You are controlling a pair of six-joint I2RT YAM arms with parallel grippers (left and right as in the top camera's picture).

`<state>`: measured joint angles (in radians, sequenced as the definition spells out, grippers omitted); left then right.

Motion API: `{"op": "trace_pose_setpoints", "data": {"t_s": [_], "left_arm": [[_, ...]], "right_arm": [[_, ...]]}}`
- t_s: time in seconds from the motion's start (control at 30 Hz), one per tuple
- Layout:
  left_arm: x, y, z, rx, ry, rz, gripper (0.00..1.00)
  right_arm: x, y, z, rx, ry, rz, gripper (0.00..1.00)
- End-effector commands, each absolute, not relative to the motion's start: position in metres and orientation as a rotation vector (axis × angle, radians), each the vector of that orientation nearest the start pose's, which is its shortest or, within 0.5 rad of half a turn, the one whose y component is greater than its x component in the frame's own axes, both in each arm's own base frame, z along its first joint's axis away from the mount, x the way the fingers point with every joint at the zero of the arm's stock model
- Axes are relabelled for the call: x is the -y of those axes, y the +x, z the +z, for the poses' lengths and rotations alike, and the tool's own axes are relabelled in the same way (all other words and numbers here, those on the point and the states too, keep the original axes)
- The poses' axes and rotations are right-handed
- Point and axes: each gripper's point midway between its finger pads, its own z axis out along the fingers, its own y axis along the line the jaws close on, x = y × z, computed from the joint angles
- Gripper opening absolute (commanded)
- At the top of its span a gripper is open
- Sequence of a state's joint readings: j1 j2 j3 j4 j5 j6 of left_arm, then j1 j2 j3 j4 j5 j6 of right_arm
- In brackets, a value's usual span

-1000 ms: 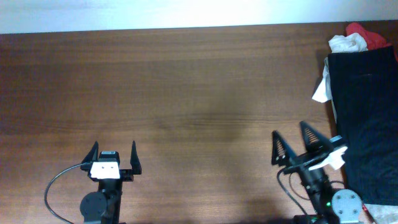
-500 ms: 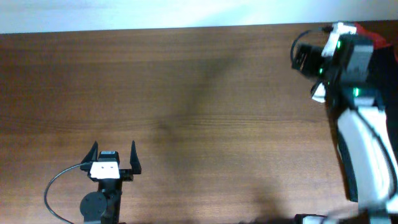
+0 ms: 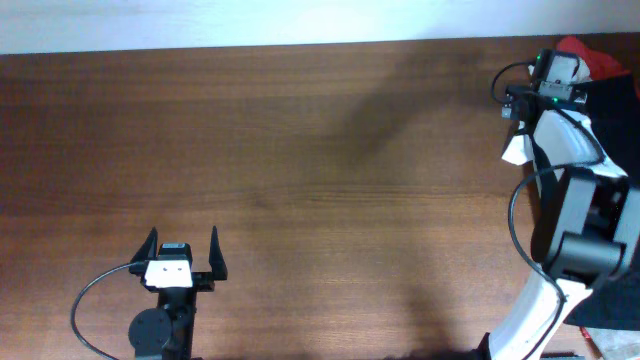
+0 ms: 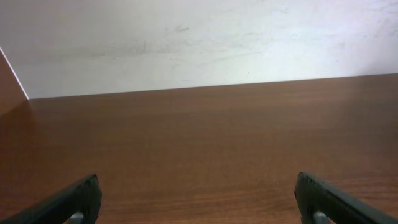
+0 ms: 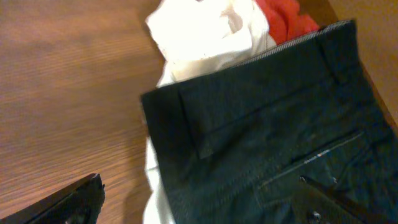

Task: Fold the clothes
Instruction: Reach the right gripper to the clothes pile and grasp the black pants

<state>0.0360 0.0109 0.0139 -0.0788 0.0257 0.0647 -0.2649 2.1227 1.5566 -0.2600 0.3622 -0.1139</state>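
Observation:
The black trousers (image 3: 610, 140) need to be spread lengthwise for folding, so my right gripper should next grab them at their side edge near the waistband.
Black trousers (image 3: 610, 140) lie along the table's right edge, waistband towards the far side, also in the right wrist view (image 5: 267, 137). A crumpled white garment (image 5: 205, 37) and a red one (image 5: 286, 18) lie at the waistband; both show in the overhead view, white (image 3: 515, 150) and red (image 3: 600, 60). My right gripper (image 5: 199, 186) is open and empty, hovering over the trousers' left edge near the waistband (image 3: 535, 95). My left gripper (image 3: 185, 250) is open and empty at the front left, over bare wood (image 4: 196, 186).
The brown wooden table (image 3: 300, 150) spreads left of the clothes. A white wall (image 4: 199, 37) rises behind the far edge. The right arm's white links (image 3: 560, 170) reach over the trousers from the front right.
The right arm swung from the front right edge up to the far right corner, over the clothes pile. The left arm has not moved.

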Motion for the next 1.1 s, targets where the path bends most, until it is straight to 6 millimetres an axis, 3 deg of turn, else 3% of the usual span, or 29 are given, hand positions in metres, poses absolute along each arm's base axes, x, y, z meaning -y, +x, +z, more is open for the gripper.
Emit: {"op": "trace_pose_setpoints", "data": {"t_s": [0.0,0.23,0.33,0.4,0.6,0.73,0.83,0.97,1.07], "left_arm": [[-0.006,0.246,0.156,-1.65,0.049,0.069,0.99],[-0.006,0.246,0.156,-1.65,0.049,0.069,0.99],[-0.006,0.246,0.156,-1.65,0.049,0.069,0.99],[-0.006,0.246,0.156,-1.65,0.049,0.069,0.99],[-0.006,0.246,0.156,-1.65,0.049,0.069,0.99],[-0.006,0.246,0.156,-1.649,0.049,0.069,0.99],[-0.006,0.246,0.156,-1.65,0.049,0.069,0.99],[-0.006,0.246,0.156,-1.65,0.049,0.069,0.99],[-0.006,0.246,0.156,-1.65,0.049,0.069,0.99]], "right_arm": [[0.219,0.528,0.075,-2.386,0.328,-0.735,1.0],[0.228,0.525,0.048,-2.421,0.343,-0.748,0.89],[0.227,0.525,0.047,-2.422,0.341,-0.745,0.73],[0.228,0.525,0.047,-2.422,0.343,-0.747,0.72],[0.241,0.517,0.045,-2.432,0.374,-0.757,0.52],[0.246,0.512,0.044,-2.442,0.39,-0.761,0.29],[0.246,0.514,0.05,-2.412,0.446,-0.741,0.15],[0.246,0.515,0.065,-2.386,0.454,-0.737,0.13],[0.246,0.514,0.08,-2.352,0.5,-0.72,0.04]]}}
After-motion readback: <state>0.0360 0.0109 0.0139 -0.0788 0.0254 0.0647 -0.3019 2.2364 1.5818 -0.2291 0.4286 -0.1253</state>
